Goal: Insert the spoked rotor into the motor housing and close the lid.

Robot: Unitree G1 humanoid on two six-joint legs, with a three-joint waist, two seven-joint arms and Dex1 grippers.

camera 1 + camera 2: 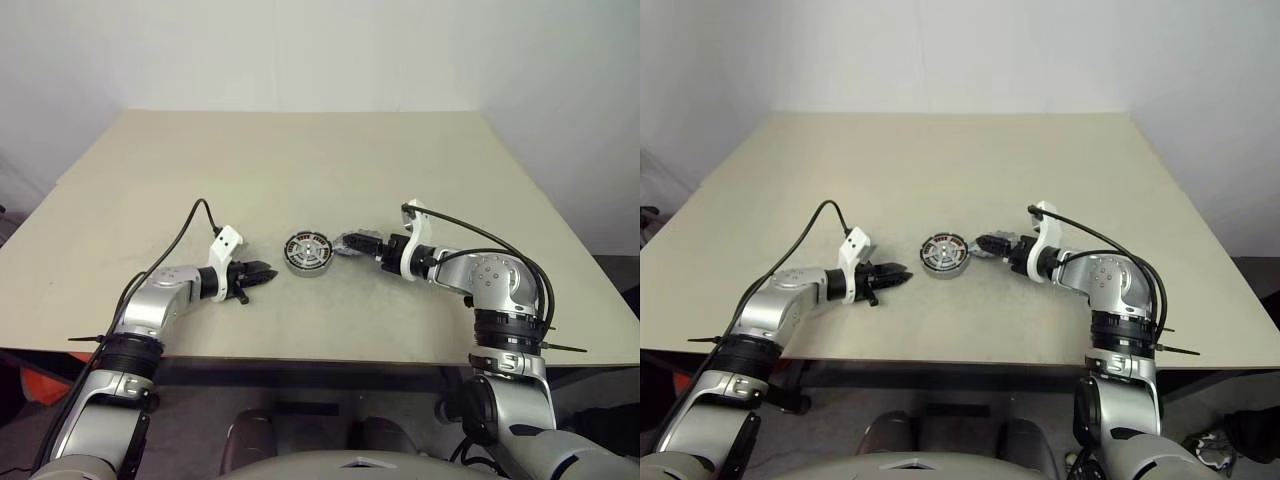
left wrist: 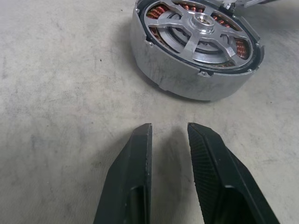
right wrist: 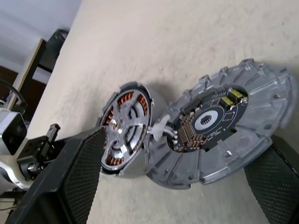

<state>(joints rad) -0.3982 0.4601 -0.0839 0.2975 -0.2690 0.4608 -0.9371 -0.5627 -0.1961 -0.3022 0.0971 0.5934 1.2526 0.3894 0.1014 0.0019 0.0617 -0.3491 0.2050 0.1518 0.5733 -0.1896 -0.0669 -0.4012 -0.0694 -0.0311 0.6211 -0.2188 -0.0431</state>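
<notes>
My right gripper will tip the lid over and grab its raised round middle next, to close the motor housing over the rotor.
The motor housing lies on the table's near middle, a silver puck with copper windings. The spoked rotor sits inside it, hub up. The lid stands tilted on edge right beside the housing, its circuit-board face showing, joined to the housing by short white wires. My right gripper is open wide, one finger on each side of the lid; whether it touches the lid I cannot tell. My left gripper rests low, a short way left of the housing, pointing at it, its fingers slightly apart with nothing between them.
The beige table stretches far behind and to both sides of the parts. Its front edge runs just below my forearms. A black cable loops above the left arm and another above the right.
</notes>
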